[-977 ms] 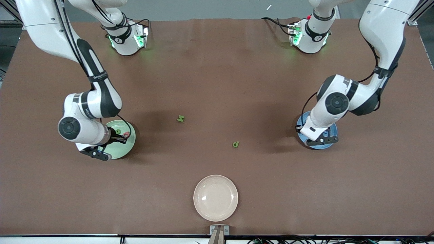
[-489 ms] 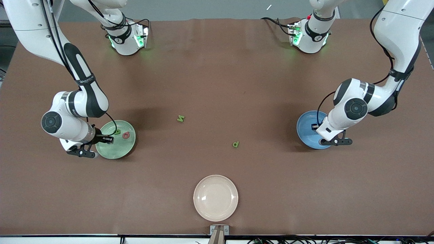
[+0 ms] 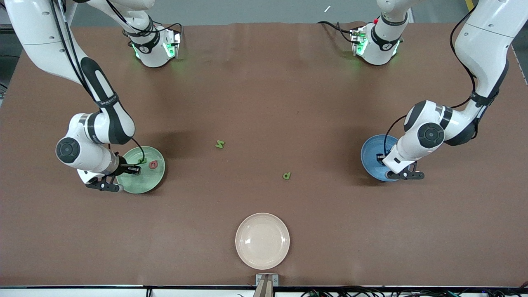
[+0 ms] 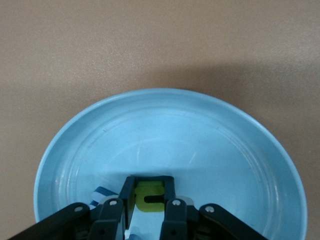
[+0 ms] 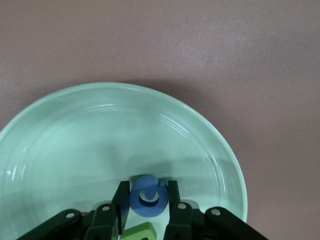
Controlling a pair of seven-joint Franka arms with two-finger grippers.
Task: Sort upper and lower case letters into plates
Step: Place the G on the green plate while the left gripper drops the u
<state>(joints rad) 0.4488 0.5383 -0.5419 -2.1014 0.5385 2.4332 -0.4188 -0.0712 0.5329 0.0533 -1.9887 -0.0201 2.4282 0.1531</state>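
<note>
My left gripper is ready to open now: the yellow-green letter (image 4: 149, 200) is low inside the blue plate's rim (image 4: 220, 160), so the letter would land in the plate.
The mint green plate (image 3: 149, 178) lies toward the right arm's end of the table, with a green letter (image 3: 142, 160) and a red letter (image 3: 153, 165) in it. My right gripper (image 3: 134, 169) is low over this plate (image 5: 60, 145), shut on a blue round letter (image 5: 148, 197). The blue plate (image 3: 371, 152) lies toward the left arm's end. My left gripper (image 3: 380, 157) is low over that plate (image 4: 200, 135), shut on a yellow-green letter (image 4: 150, 196). A green letter (image 3: 220, 144) and a second green letter (image 3: 286, 175) lie loose on the table between the plates.
A cream-white plate (image 3: 262, 241) sits near the table's front edge, in the middle. A blue letter (image 4: 100, 192) lies in the blue plate, partly under my left gripper. A green letter (image 5: 142, 232) shows under my right gripper.
Both grippers have shifted from over their plates' middles toward the table's ends and come down. The loose letters have not moved.
</note>
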